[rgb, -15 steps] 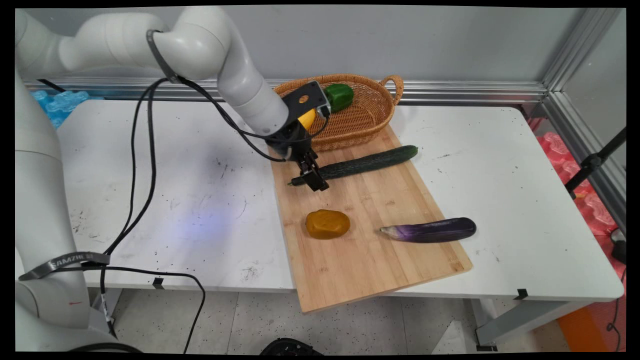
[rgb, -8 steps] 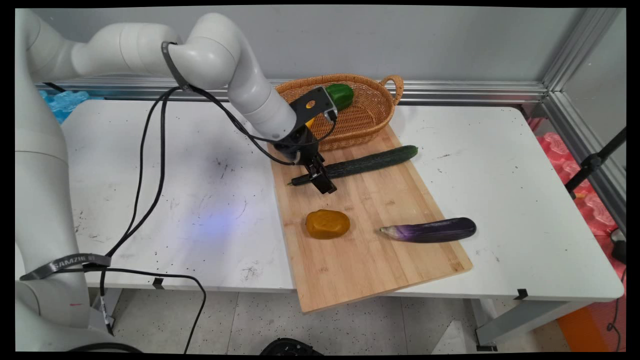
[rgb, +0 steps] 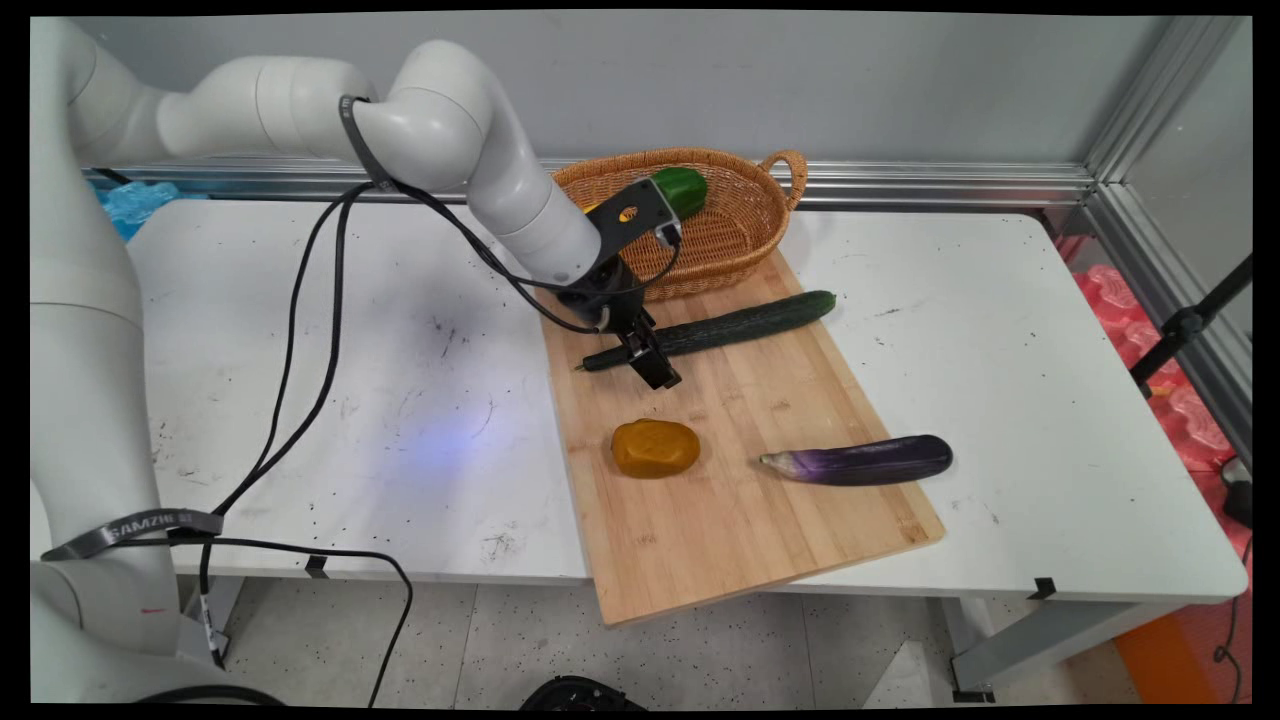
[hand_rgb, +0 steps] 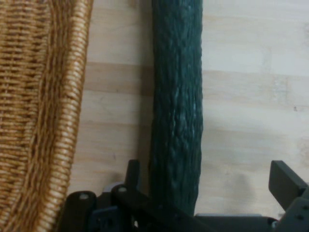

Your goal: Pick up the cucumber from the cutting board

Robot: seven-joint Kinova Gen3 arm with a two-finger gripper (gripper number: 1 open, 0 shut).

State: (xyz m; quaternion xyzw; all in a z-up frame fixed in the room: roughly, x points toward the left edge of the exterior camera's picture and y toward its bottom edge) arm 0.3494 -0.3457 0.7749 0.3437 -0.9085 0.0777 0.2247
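The robot's gripper needs to put the cucumber into the wicker basket (rgb: 745, 235), so next it should pick up the long cucumber by its body near the stem end (rgb: 679, 340).
A long dark green cucumber (rgb: 730, 323) lies slantwise on the wooden cutting board (rgb: 740, 520), just in front of a wicker basket (rgb: 745, 235). My gripper (rgb: 652, 362) is low over the cucumber's left part, open. In the hand view the cucumber (hand_rgb: 176, 96) runs up between the two fingers; it lies close to the left finger (hand_rgb: 132, 175) and well apart from the right one (hand_rgb: 286, 182). The basket's rim (hand_rgb: 72, 121) shows at the left of that view.
A green pepper (rgb: 680, 188) lies in the basket. A brown potato (rgb: 655, 447) and a purple eggplant (rgb: 860, 460) rest on the board nearer the front. Black cables (rgb: 310, 330) hang from the arm over the table's left half.
The gripper has slid a little to the right and toward the front along the cucumber. The vegetables have not moved.
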